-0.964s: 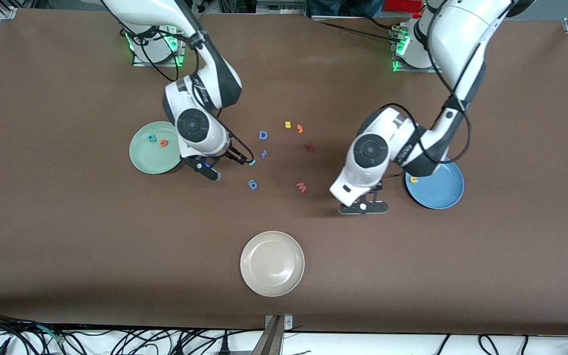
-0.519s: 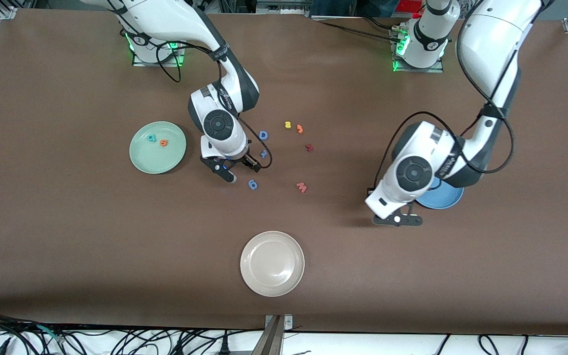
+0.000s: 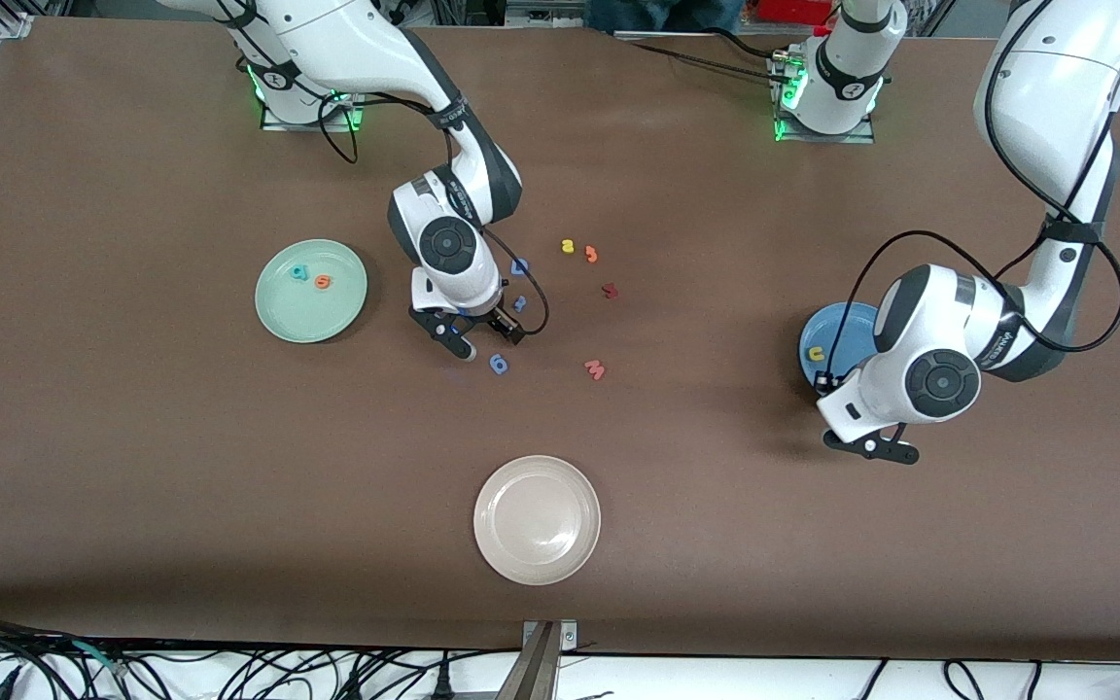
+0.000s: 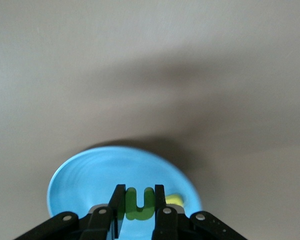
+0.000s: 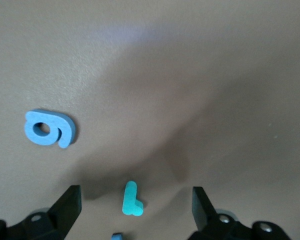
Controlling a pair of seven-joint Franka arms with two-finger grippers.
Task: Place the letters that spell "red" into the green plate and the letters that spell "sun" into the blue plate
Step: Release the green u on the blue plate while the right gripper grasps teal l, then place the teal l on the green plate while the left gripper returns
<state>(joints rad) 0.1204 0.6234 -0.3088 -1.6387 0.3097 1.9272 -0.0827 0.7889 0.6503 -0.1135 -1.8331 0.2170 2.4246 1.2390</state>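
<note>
The teal r is on the tabletop between my low fingers in the right wrist view, so it is time for my right gripper to close on it.
The green plate holds the teal d and the orange e. My right gripper is open over the thin teal r, which lies on the table between its fingers; the front view hides the r. The blue plate holds the yellow u. My left gripper hangs by that plate's edge, shut on the olive-green n, with the plate under and ahead of it. The yellow s lies mid-table.
Loose letters lie around the right gripper: a blue 6-like one, a small blue one, a blue D, an orange one, a dark red one and a red w. A cream plate sits nearest the camera.
The right gripper has moved from beside the green plate to over the teal r. The left arm has carried the n to the blue plate's edge.
</note>
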